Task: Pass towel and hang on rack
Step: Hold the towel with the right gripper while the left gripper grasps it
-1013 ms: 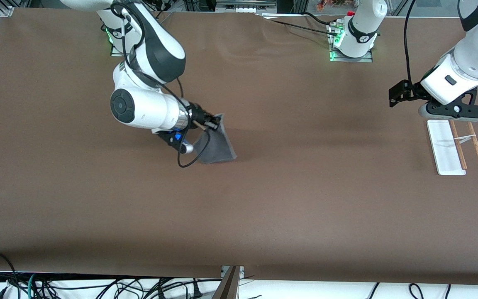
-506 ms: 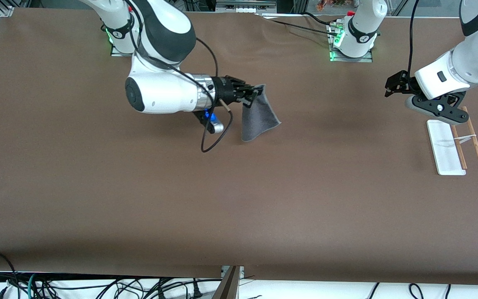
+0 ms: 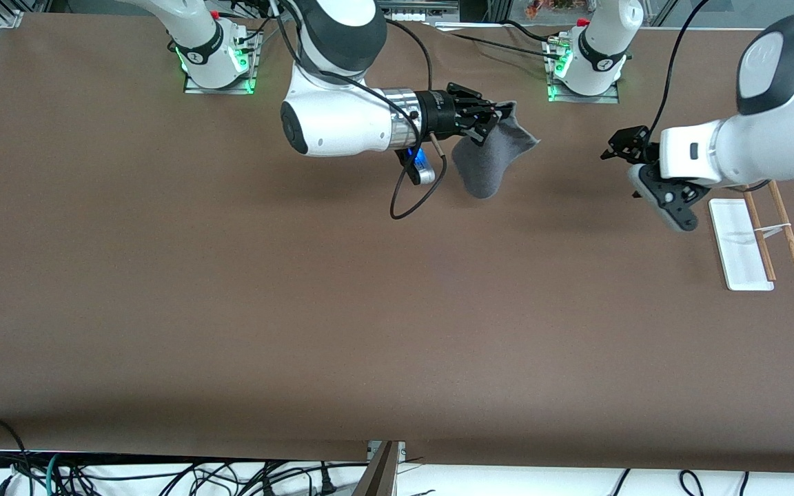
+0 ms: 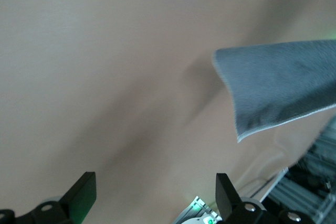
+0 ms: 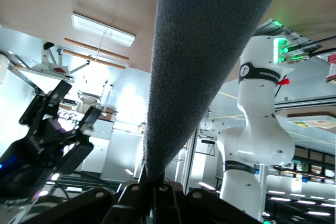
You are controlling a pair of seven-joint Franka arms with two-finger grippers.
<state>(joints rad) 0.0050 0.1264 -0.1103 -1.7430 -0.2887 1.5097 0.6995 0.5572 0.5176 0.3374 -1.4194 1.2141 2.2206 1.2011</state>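
I should next grab the grey towel by its loose corner (image 4: 241,134) with my left gripper, to take it over for hanging on the rack.
My right gripper (image 3: 497,114) is shut on one edge of the dark grey towel (image 3: 490,155) and holds it up over the table, so the cloth hangs below the fingers. In the right wrist view the towel (image 5: 210,51) runs straight out from the closed gripper (image 5: 157,182). My left gripper (image 3: 653,198) is open and empty. It is turned sideways toward the towel, between it and the rack (image 3: 786,234). In the left wrist view the towel (image 4: 283,87) hangs ahead of the gripper (image 4: 155,198), apart from its fingers. The rack stands at the left arm's end of the table.
The rack's white base (image 3: 738,244) lies flat on the brown table cover (image 3: 397,310). Both arm bases (image 3: 218,62) (image 3: 586,69) stand along the table's back edge. A black cable (image 3: 414,200) loops below the right wrist. Cables lie past the table's near edge.
My right arm has lifted the towel off the table and carried it toward the left arm's end. My left gripper has swung away from over the rack and turned toward the towel.
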